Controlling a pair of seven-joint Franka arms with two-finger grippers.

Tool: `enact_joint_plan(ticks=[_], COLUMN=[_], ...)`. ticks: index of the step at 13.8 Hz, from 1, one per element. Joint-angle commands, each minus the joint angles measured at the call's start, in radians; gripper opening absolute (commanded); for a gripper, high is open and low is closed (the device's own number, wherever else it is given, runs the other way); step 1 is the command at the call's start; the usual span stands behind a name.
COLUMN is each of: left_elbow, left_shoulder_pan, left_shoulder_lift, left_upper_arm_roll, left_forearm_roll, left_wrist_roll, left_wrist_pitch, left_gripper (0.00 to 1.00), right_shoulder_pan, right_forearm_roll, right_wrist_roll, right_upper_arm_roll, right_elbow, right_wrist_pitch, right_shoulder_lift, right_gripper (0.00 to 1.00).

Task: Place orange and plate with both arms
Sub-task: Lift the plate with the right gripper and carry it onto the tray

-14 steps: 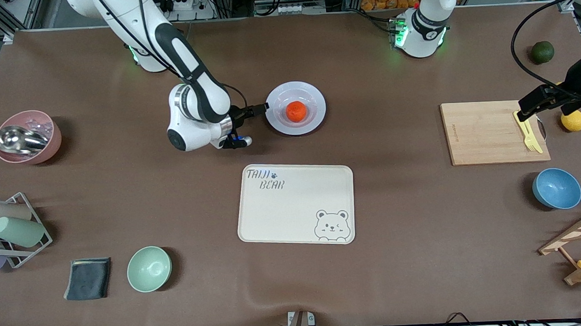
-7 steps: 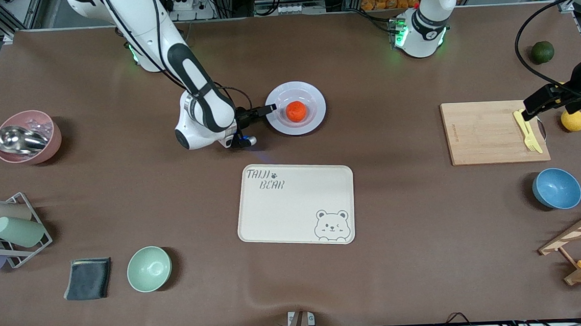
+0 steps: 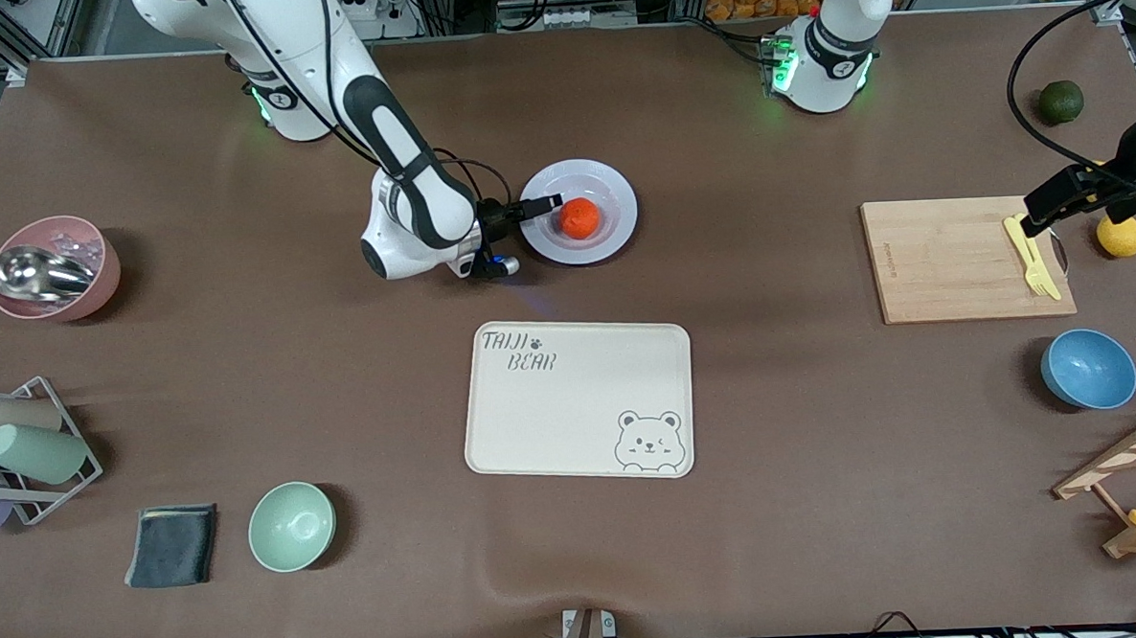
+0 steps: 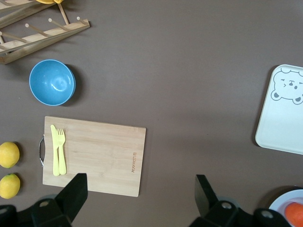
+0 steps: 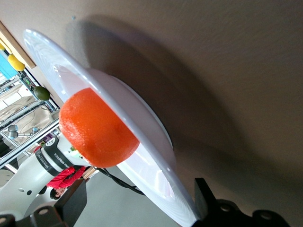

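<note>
The fingers of my right gripper reach around the plate's rim, so it is now time to close on the plate's rim (image 3: 529, 235).
The orange (image 3: 579, 218) lies in the middle of the pale plate (image 3: 612, 189), which rests on the table nearer the robots' bases than the bear tray. My right gripper (image 3: 546, 205) is low and level at the plate's rim on the right arm's side. It is open, its jaws standing either side of the rim. The right wrist view shows the rim (image 5: 142, 124) running between the jaws of the right gripper (image 5: 137, 204), with the orange (image 5: 97, 127) just past it. My left gripper (image 3: 1038, 210) is open and empty, up over the cutting board's end. It also shows in the left wrist view (image 4: 139, 195).
The cream bear tray (image 3: 577, 398) lies nearer the front camera than the plate. A wooden cutting board (image 3: 949, 259) with a yellow fork (image 3: 1030, 256), a lemon (image 3: 1120, 235), a dark green fruit (image 3: 1061, 102) and a blue bowl (image 3: 1088, 369) sit at the left arm's end. A pink bowl (image 3: 53, 268) and a green bowl (image 3: 291, 526) sit at the right arm's end.
My right gripper has moved along the table toward the plate, from just outside the rim to over it, close to the orange. The left gripper shifted slightly toward the table's end.
</note>
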Motion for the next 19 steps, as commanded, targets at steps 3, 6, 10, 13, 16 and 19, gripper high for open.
enact_joint_plan(ticks=[3,6,10,13,16,19], left_elbow=[0.010,0.045,0.038,0.038,0.045,0.038], left_shoulder_pan=[0.002,-0.002,-0.014,-0.016,-0.014,-0.008], left_shoulder_lift=[-0.008,0.022,0.025,0.028,0.023,0.008], left_upper_arm_roll=[0.002,-0.001,-0.006,-0.010,-0.027,-0.047], left_forearm_roll=[-0.020,-0.018,-0.006,0.008,0.066,0.054], left_wrist_roll=[0.006,0.004,0.003,0.018,0.014,-0.015], left_wrist_pitch=[0.006,0.008,0.008,0.005,0.000,-0.026], left_gripper=[1.00,1.00,1.00,1.00,1.00,1.00], right_shoulder_pan=[0.030,0.027,0.030,0.013,-0.016,-0.056], right_forearm_roll=[0.042,0.045,0.045,0.069,0.108,0.108], right_wrist_roll=[-0.065,-0.067,-0.067,-0.065,-0.067,-0.059], right_upper_arm_roll=[-0.008,-0.008,-0.008,-0.008,-0.008,-0.008], right_elbow=[-0.001,-0.001,0.003,0.006,0.005,0.006], right_wrist_pitch=[0.027,0.024,0.024,0.012,-0.056,-0.097], right_shoulder_lift=[0.009,0.014,0.014,0.009,-0.025,-0.062], right_gripper=[0.28,0.00,0.00,0.00,0.00,0.00])
